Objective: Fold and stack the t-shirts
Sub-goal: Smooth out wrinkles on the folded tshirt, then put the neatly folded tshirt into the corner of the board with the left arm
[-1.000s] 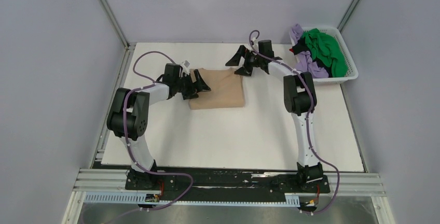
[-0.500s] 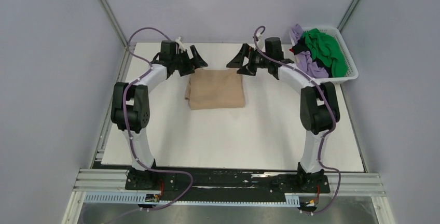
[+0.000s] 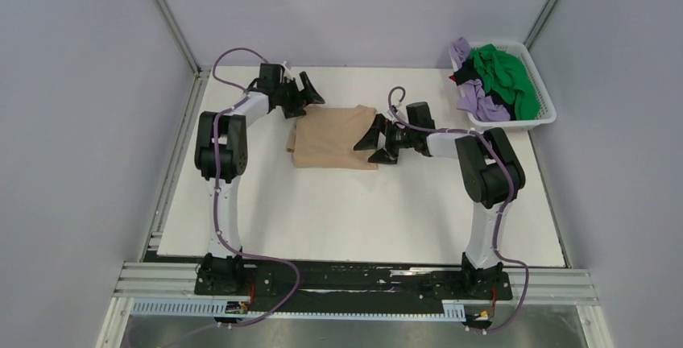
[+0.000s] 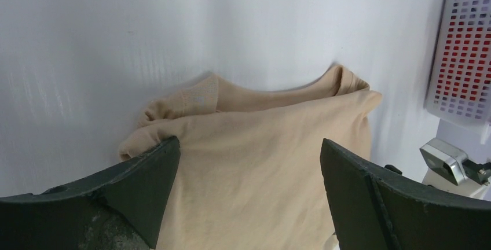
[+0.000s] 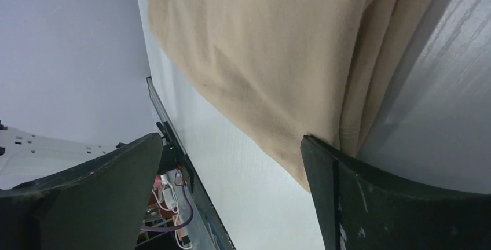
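Observation:
I should next grab the folded tan t-shirt by its left side (image 3: 307,112) (image 4: 195,127) with my left gripper, to draw it across the table for stacking.
A tan t-shirt (image 3: 334,137) lies folded into a rectangle on the white table (image 3: 362,211). My left gripper (image 3: 308,98) is open and empty, hovering over the shirt's far left corner. In the left wrist view the tan shirt (image 4: 255,146) fills the gap between the open jaws (image 4: 248,143). My right gripper (image 3: 372,145) is open at the shirt's right edge. In the right wrist view one fingertip (image 5: 312,151) touches the folded edge of the shirt (image 5: 278,47). Green (image 3: 503,78), lilac (image 3: 477,100) and black t-shirts lie crumpled in the basket.
The white lattice basket (image 3: 519,122) stands at the table's back right corner; it also shows in the left wrist view (image 4: 463,41). Grey walls enclose the table on three sides. Metal rails run along the left and near edges.
My right gripper has moved from the back of the table to the shirt's right edge. My left gripper left the shirt's left side and now sits at its far left corner.

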Controlling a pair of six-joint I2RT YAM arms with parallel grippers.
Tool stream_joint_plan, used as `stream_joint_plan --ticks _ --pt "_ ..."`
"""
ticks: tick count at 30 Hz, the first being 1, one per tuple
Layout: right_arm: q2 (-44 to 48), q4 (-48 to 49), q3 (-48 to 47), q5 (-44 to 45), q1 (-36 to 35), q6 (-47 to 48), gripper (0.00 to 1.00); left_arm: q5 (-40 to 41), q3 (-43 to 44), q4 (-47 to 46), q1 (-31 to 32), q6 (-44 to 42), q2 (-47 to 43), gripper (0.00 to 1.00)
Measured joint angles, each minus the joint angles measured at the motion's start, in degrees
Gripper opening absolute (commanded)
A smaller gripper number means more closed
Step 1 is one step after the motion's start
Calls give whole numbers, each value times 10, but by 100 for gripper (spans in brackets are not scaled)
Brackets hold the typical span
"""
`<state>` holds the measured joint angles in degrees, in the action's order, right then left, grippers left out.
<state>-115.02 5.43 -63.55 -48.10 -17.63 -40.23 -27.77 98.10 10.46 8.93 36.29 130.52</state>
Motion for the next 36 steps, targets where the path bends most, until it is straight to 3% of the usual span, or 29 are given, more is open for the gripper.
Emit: stream_joint_plan --ticks 6,11,17,25,31,36 --pt "28 -8 17 12 3 7 100 12 11 21 2 -10 0 100" --pt "130 -44 33 40 8 17 100 42 1 55 5 -41 -23 100" --pt "314 -50 75 90 32 36 100 119 -119 96 6 -62 -139 100" --pt "374 -120 146 149 88 68 100 150 -249 97 6 -56 -224 99" --pt "390 -167 168 183 95 80 100 156 -284 82 37 -25 -228 88" --pt "406 -183 168 214 98 89 100 181 -291 71 82 7 -228 59"
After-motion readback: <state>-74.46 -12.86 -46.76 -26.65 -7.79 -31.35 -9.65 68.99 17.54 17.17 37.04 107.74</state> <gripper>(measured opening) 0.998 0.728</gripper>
